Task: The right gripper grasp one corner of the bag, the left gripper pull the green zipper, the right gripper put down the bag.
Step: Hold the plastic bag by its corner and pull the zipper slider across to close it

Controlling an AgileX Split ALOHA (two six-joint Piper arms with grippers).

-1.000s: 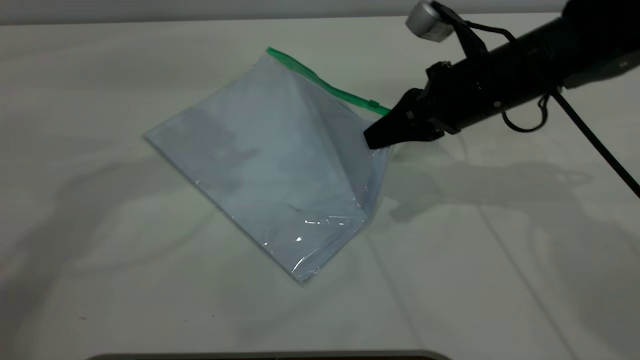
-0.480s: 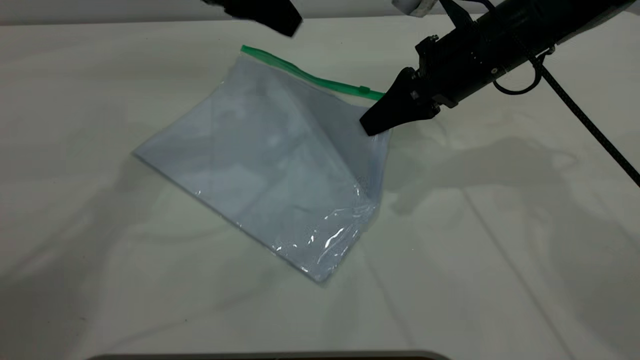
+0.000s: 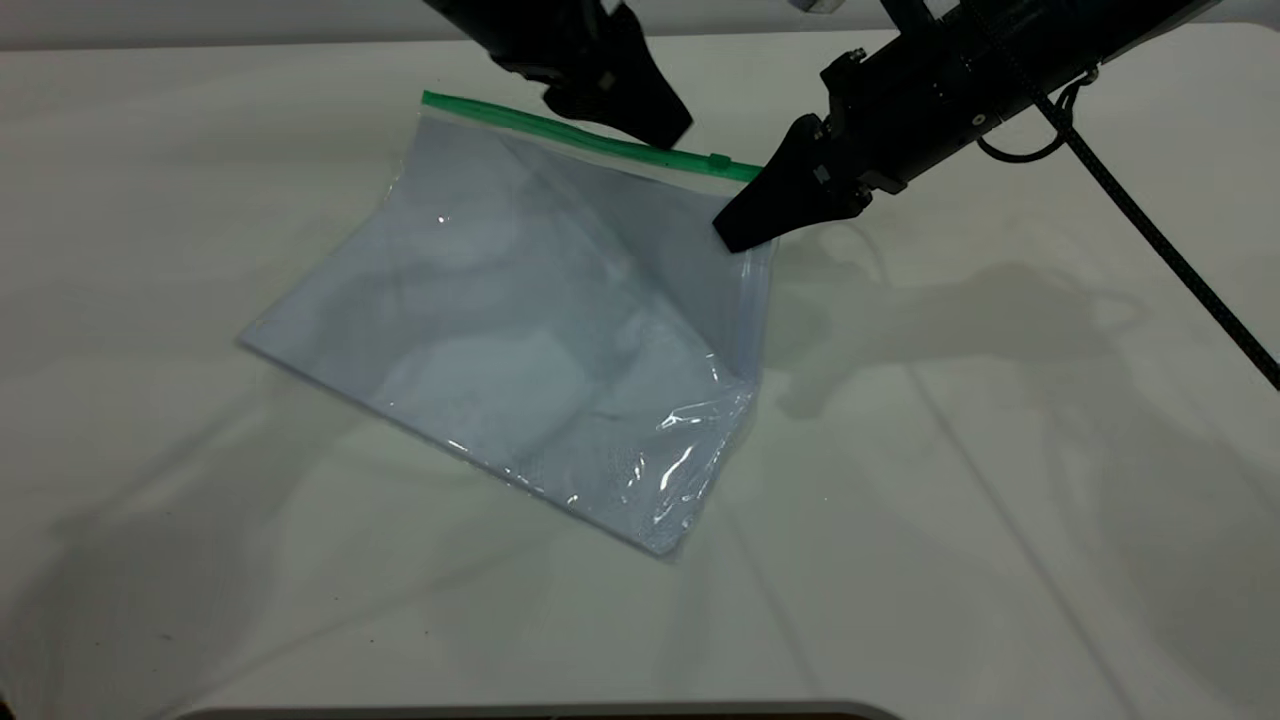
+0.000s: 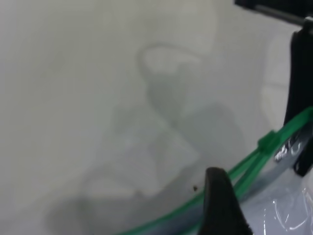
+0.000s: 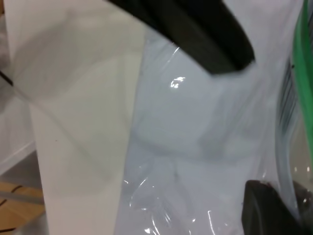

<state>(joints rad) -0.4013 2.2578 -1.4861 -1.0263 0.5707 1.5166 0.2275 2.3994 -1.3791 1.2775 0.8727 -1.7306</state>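
Note:
The green slider tab is beyond my left gripper's fingertips, so it is too early to close on the tab. The left gripper should lower about 4 cm and move about 3 cm toward the tab next.
The clear bag with pale blue-white sheets hangs tilted, its lower edge on the table. The green zipper runs along its raised far edge, with the slider tab near the right end. My right gripper is shut on the corner of the bag just past the tab and holds it up. In the right wrist view the film passes between its jaws. My left gripper hovers open just above the zipper, left of the tab. One of its fingers shows beside the green strip and the tab.
The white table top lies smooth and bare all round the bag. The right arm's black cable hangs across the right side. A dark rounded edge shows at the near border.
My left gripper has come in from the far side down to the zipper. My right gripper has raised the corner a little and the bag has swung left and flatter.

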